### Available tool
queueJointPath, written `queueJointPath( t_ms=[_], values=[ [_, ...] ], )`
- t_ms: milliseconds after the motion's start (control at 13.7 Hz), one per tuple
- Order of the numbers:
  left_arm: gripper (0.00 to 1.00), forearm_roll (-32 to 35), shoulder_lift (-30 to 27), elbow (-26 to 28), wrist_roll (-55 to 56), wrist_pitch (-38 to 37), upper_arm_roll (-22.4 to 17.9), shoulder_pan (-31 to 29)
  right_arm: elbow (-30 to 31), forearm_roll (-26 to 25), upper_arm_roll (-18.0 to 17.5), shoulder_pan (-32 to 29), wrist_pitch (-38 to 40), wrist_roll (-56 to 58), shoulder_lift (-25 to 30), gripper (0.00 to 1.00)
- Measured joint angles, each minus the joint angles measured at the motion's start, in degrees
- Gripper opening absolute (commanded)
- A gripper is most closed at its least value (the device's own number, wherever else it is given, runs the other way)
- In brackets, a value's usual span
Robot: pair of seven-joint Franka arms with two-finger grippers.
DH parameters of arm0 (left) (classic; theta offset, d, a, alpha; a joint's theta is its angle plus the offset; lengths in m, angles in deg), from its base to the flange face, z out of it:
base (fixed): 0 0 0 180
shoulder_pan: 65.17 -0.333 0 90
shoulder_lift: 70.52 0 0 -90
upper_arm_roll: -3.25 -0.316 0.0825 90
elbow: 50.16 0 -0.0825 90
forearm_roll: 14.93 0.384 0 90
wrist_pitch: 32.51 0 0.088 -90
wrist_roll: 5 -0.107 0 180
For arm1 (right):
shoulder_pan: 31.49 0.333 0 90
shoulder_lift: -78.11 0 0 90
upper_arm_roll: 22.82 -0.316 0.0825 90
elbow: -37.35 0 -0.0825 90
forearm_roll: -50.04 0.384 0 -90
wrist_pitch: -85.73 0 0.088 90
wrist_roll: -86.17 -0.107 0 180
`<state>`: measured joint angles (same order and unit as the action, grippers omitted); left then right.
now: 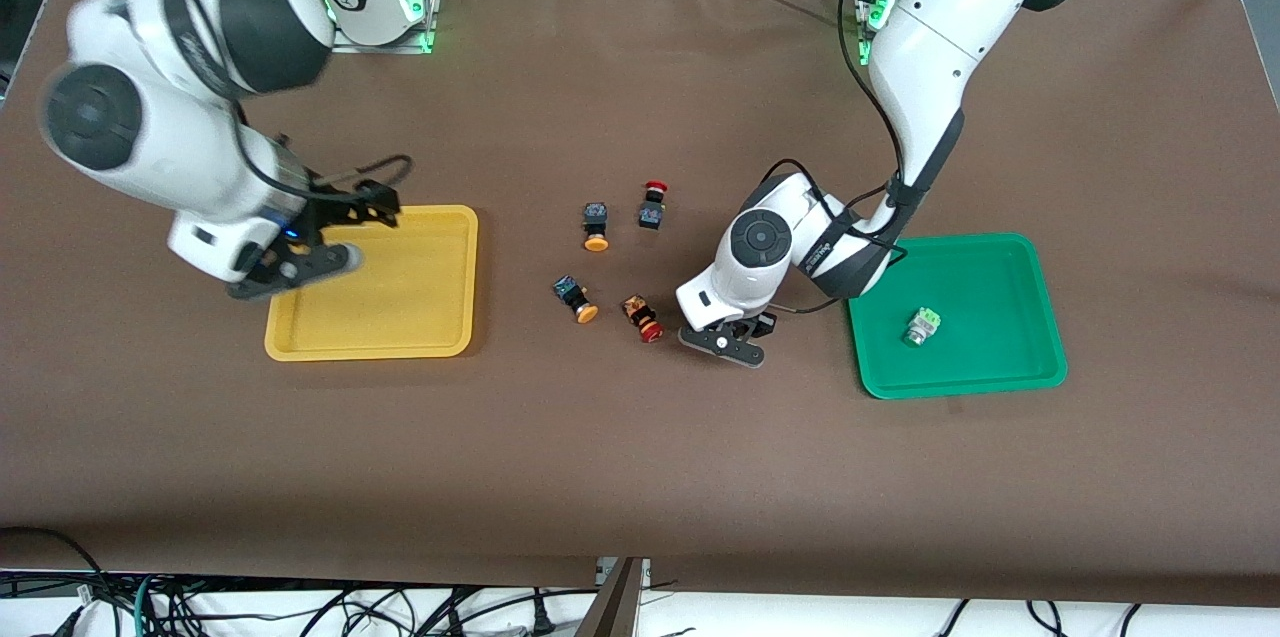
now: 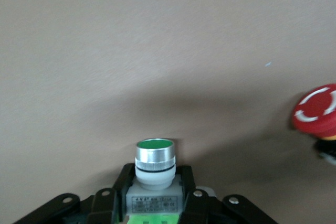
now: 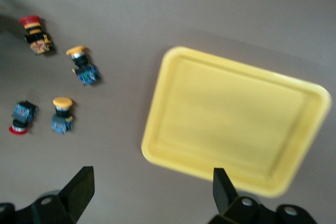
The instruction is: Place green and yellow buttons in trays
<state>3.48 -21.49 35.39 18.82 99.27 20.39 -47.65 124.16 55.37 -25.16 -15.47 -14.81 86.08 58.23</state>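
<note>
My right gripper grabs a yellow button by its blue body next, to put it in the yellow tray.
My left gripper is shut on a pale green button with a silver-white body, low over the bare table between a red-capped switch and the green tray. A second green button lies in that tray. Two orange-yellow buttons lie on the table's middle; they also show in the right wrist view. My right gripper is open and empty over the edge of the yellow tray, which holds nothing. That tray also shows in the right wrist view.
A second red-capped black switch lies beside the farther yellow button. The nearer red one also shows in the left wrist view, close to my left gripper. Brown table cover all round; cables hang at the edge nearest the front camera.
</note>
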Motion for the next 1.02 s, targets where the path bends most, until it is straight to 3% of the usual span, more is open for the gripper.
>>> queueJointPath(
  t_ms=[218, 583, 874, 947, 1019],
  values=[
    [0.01, 0.26, -2.61, -1.22, -7.86, -7.72, -0.58, -2.78, 0.14, 2.72, -0.13, 4.61, -10.48, -3.2, -7.23, 1.0],
    [0.02, 0.37, -9.33, -1.45, -35.27, -19.94, -0.79, -16.39, 0.38, 3.9, -0.22, 11.6, -25.78, -6.7, -17.67, 1.0],
    [0.08, 0.42, -10.27, 1.43, -51.66, -19.61, -1.09, -28.96, 2.16, 3.94, -0.22, 14.43, -35.33, -7.19, -22.93, 1.0],
    [0.24, 0.42, -10.21, 3.99, -54.14, -16.26, -1.05, -31.88, 3.57, 3.94, -0.22, 14.87, -37.1, -7.19, -23.21, 1.0],
    [0.55, 0.42, -10.11, 6.93, -55.49, -12.43, -1.0, -33.95, 5.21, 3.94, -0.21, 15.07, -38.7, -7.19, -23.25, 1.0]
  ],
)
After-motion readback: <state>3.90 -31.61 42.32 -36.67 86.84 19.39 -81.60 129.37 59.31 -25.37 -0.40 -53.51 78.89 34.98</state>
